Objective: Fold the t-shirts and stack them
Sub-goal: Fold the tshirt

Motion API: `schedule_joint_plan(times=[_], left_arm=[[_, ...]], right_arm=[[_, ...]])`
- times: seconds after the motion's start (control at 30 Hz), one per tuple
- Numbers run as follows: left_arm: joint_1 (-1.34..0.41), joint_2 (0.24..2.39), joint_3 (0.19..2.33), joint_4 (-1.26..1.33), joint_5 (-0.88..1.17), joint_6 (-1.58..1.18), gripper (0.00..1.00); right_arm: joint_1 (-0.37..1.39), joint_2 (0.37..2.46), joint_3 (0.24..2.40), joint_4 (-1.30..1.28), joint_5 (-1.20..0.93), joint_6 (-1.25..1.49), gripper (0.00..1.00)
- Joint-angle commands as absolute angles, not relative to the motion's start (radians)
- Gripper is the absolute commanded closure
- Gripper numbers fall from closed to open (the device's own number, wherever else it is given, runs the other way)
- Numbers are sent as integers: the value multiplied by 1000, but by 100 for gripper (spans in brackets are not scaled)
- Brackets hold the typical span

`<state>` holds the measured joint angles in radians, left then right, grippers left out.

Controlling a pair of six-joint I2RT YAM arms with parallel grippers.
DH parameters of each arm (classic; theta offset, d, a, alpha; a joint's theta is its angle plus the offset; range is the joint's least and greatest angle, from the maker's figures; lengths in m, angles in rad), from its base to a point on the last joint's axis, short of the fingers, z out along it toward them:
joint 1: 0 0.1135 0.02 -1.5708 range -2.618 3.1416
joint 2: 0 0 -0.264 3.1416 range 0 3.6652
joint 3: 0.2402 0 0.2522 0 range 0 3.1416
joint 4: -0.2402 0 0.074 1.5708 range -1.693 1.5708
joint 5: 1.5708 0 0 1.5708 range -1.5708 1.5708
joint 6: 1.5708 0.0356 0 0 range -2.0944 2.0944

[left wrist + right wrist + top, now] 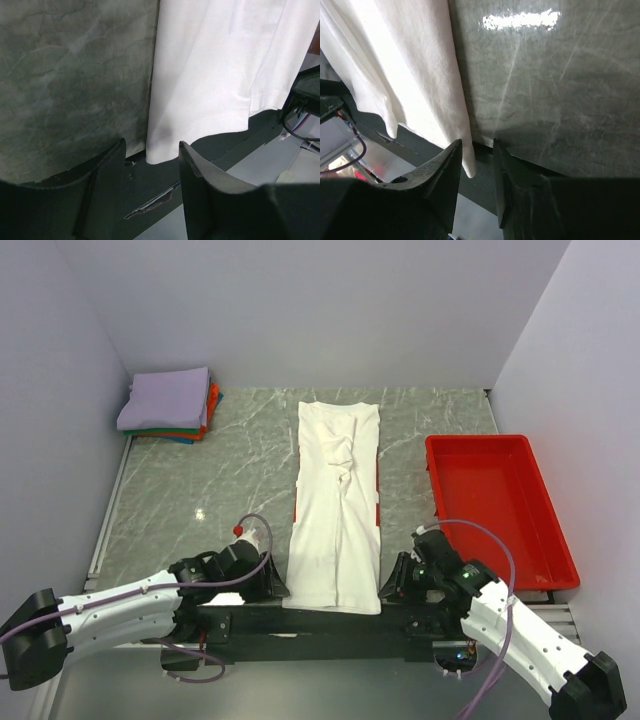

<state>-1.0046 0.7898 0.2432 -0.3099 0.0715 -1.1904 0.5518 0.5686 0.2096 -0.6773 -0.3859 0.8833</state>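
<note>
My left gripper grabs the white t-shirt's hem at its near corner [288, 602] [158, 152] next, opposite my right gripper's corner of the hem, to fold the t-shirt evenly.
A white t-shirt [335, 500] lies folded into a long strip down the middle of the marble table, with slivers of red print at both side edges. Its hem hangs over the near edge. My left gripper [275, 585] is open at the hem's near-left corner. In the left wrist view that white corner [165, 145] sits between the open tips of the left gripper [151, 146]. My right gripper [392, 585] is open at the near-right corner. In the right wrist view the cloth's tip [469, 167] hangs unpinched between the jaws of the right gripper [477, 145]. Folded t-shirts [168, 402] are stacked at the back left, lavender on top.
A red plastic tray [495, 505] stands on the right side of the table. Grey walls close in the back and both sides. A black base rail [320, 622] runs along the near edge under the hem, and a metal strip [108, 520] borders the left side.
</note>
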Motion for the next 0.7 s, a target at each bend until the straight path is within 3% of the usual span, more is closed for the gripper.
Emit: schedule_joint_plan(times=[0.0, 0.47, 0.63, 0.67], left_arm=[[-1005, 804, 226, -284, 104, -1192, 48], [-1101, 894, 207, -219, 80, -1258, 57], [-1112, 902, 213, -209, 72, -1262, 66], [-1112, 902, 216, -207, 74, -1261, 73]], right_arm=[[552, 535, 210, -712, -420, 888, 61], [564, 469, 140, -698, -491, 911, 61], [589, 509, 121, -635, -483, 928, 62], [597, 524, 118, -626, -483, 930, 62]])
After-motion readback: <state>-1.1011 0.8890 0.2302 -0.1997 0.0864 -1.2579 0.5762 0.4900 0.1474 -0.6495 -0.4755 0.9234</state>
